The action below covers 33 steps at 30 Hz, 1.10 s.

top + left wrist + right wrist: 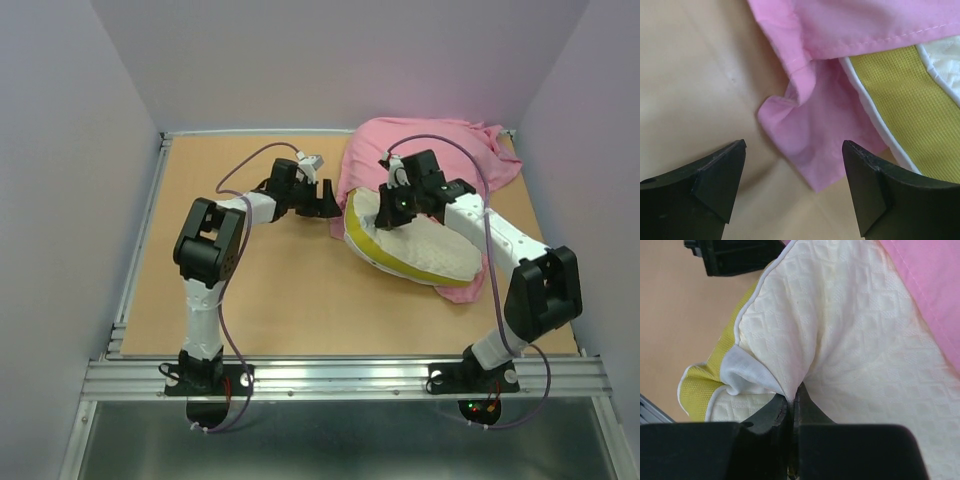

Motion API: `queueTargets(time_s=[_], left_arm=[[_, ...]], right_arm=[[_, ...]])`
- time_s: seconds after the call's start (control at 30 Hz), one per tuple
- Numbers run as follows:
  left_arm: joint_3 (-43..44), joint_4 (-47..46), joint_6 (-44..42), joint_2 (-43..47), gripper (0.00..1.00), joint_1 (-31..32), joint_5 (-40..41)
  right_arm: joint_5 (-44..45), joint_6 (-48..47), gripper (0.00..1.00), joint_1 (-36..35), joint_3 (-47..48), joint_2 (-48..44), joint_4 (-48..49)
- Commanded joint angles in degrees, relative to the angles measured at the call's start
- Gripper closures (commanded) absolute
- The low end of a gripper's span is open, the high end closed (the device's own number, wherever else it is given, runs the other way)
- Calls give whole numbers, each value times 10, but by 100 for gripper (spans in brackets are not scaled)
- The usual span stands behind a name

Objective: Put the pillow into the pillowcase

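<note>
My right gripper should lower the pillow's pinched end about 7 cm and move it about 3 cm outward before it opens. The pillow's end is bunched and crooked beside the loose pink pillowcase corner, and it would fall short if I opened now.
The cream pillow with a yellow side band lies at the right of the table, its far end against the pink pillowcase bunched at the back right. My right gripper is shut on a pinched fold of the pillow's top cover near its left end. My left gripper is open and empty just left of the pillow. In the left wrist view a pink pillowcase corner lies on the table between and ahead of my fingers, beside the yellow band.
The wooden tabletop has a metal rail along its near edge. Purple walls close in on the left, back and right. Cables loop over both arms.
</note>
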State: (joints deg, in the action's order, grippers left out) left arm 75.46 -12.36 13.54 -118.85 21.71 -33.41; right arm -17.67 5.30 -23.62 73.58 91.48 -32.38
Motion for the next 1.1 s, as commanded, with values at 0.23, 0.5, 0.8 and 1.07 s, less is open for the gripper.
queueTargets(time_s=[0.23, 0.5, 0.8, 1.07], left_arm=[[72, 13, 43, -66, 72, 60, -26], [137, 192, -82, 188, 100, 46, -208], [168, 671, -438, 203, 100, 56, -310], [77, 763, -585, 223, 100, -9, -209]], right_arm=[[-38, 13, 99, 35, 51, -104, 22], [141, -37, 99, 33, 107, -150, 58], [277, 28, 100, -57, -128, 29, 180], [384, 83, 99, -48, -121, 72, 232]])
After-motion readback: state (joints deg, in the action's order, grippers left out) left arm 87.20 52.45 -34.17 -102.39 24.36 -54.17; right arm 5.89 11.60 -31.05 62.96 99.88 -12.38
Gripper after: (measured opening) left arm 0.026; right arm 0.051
